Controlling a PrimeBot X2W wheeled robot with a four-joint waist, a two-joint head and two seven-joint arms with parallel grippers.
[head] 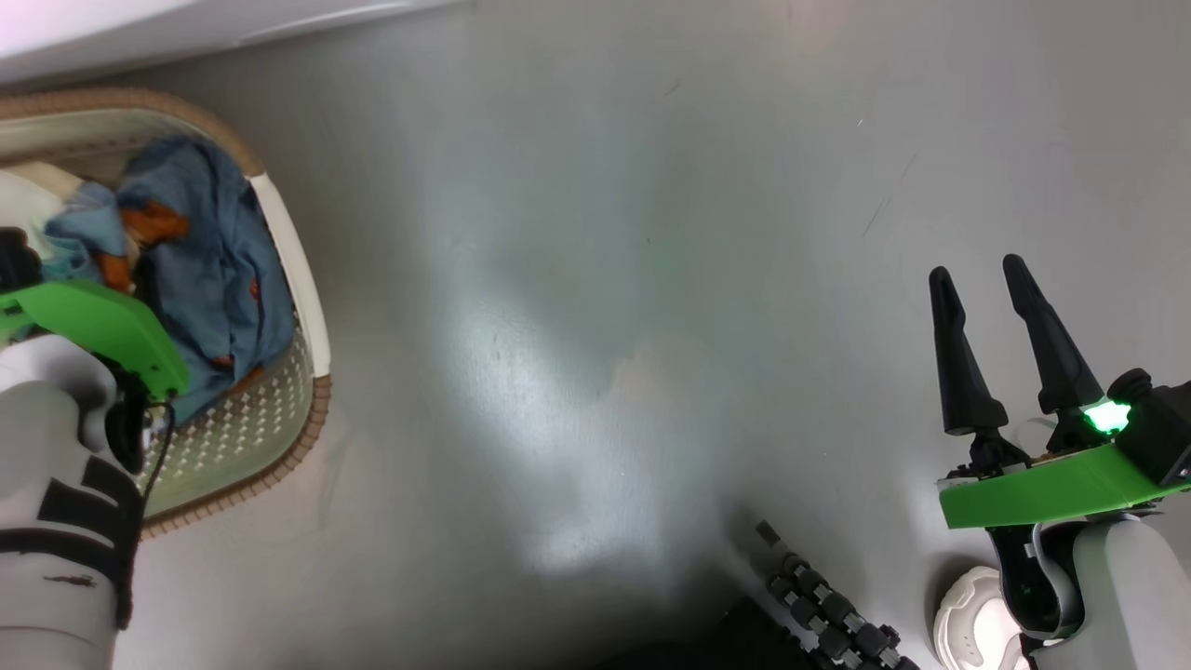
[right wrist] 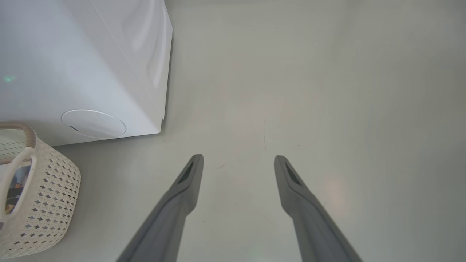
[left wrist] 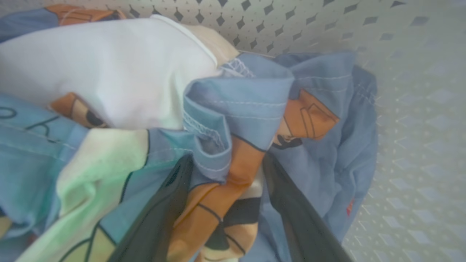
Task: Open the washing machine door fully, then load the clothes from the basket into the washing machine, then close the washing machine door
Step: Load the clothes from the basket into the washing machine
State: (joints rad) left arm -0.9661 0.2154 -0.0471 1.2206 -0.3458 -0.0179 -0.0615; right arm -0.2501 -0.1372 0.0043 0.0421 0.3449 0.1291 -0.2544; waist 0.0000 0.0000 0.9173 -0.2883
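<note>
The cloth [left wrist: 325, 168] around the raised blue and orange fold [left wrist: 233, 168] is slack in the basket, so the left gripper should next pick up the clothes by that fold.
The basket [head: 290, 279], cream-white with a brown braided rim, stands at the left of the head view and holds the clothes [head: 209, 270], light blue with orange prints. My left forearm [head: 56, 447] reaches down into it. In the left wrist view my left gripper [left wrist: 227, 160] is open, its dark fingers [left wrist: 171, 203] pushed into the clothes [left wrist: 255, 105], with a blue and orange fold between them. My right gripper [head: 977, 274] hangs open over bare floor, far right of the basket. The washing machine [right wrist: 72, 65] shows its white corner and small round hatch [right wrist: 94, 123]. The washing machine door is out of view.
Grey glossy floor [head: 605, 279] stretches between the basket and my right arm. My base's dark roller wheels [head: 828, 609] and a white round part [head: 968, 623] lie at the bottom right. In the right wrist view the basket [right wrist: 40, 196] stands just before the machine's front.
</note>
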